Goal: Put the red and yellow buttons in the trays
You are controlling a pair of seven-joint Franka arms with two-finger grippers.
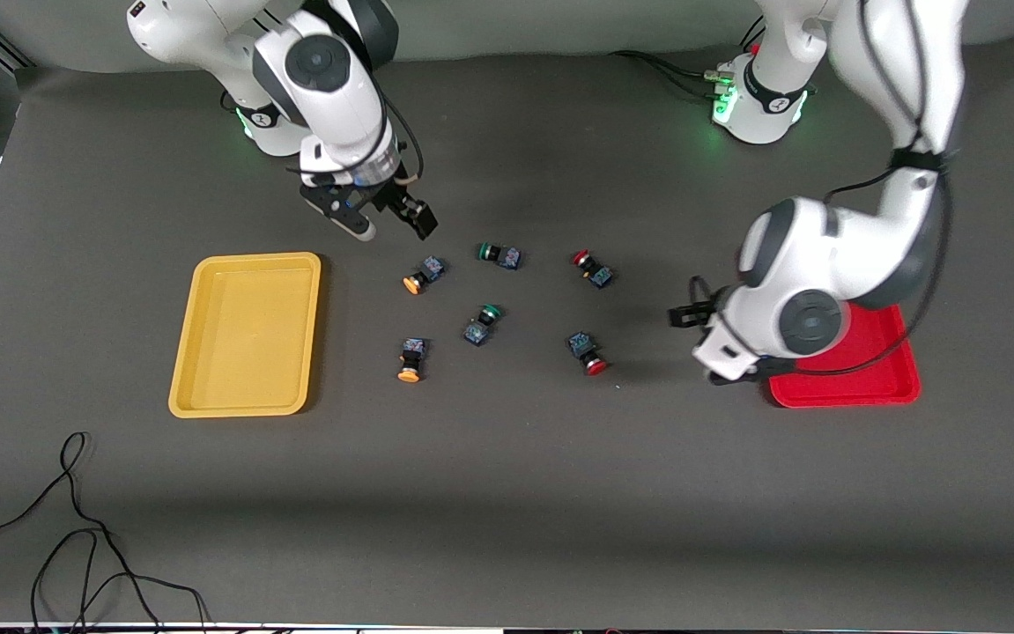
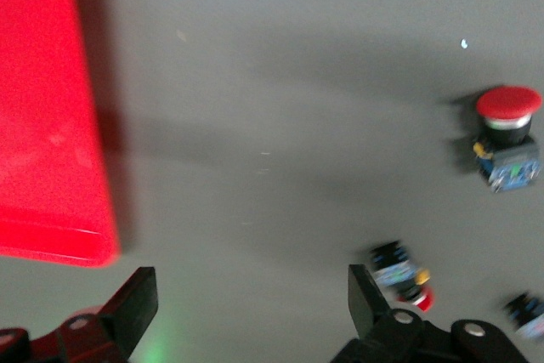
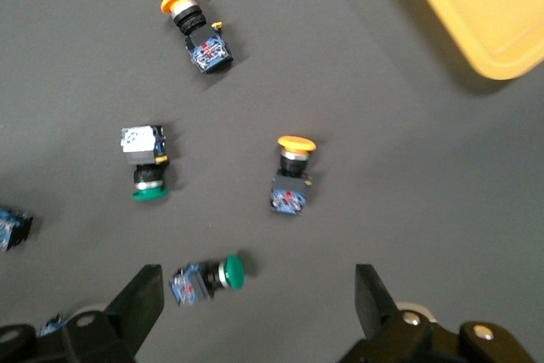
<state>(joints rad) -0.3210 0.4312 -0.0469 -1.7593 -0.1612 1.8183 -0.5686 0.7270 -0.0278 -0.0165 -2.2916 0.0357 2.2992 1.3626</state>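
Observation:
The robot's right gripper will next grab the orange-capped button by its blue-board housing (image 1: pixel 432 269), so that the button can be sorted into the yellow tray (image 1: pixel 242 335).
Two orange-yellow-capped buttons (image 1: pixel 423 275) (image 1: pixel 411 359) lie beside the yellow tray (image 1: pixel 242 335). Two red-capped buttons (image 1: pixel 593 269) (image 1: pixel 588 352) lie toward the red tray (image 1: pixel 877 387), which the left arm partly hides. My right gripper (image 1: pixel 386 222) is open and empty, over the table just above the farther orange button (image 3: pixel 291 176); the nearer one (image 3: pixel 195 27) and the yellow tray's corner (image 3: pixel 476 14) also show there. My left gripper (image 1: pixel 702 345) is open and empty beside the red tray (image 2: pixel 42 125), apart from both red buttons (image 2: pixel 507 138) (image 2: pixel 404 274).
Two green-capped buttons (image 1: pixel 498 255) (image 1: pixel 482 324) lie between the orange and red ones; both show in the right wrist view (image 3: pixel 208 278) (image 3: pixel 146 163). A black cable (image 1: pixel 75 537) lies near the front edge at the right arm's end.

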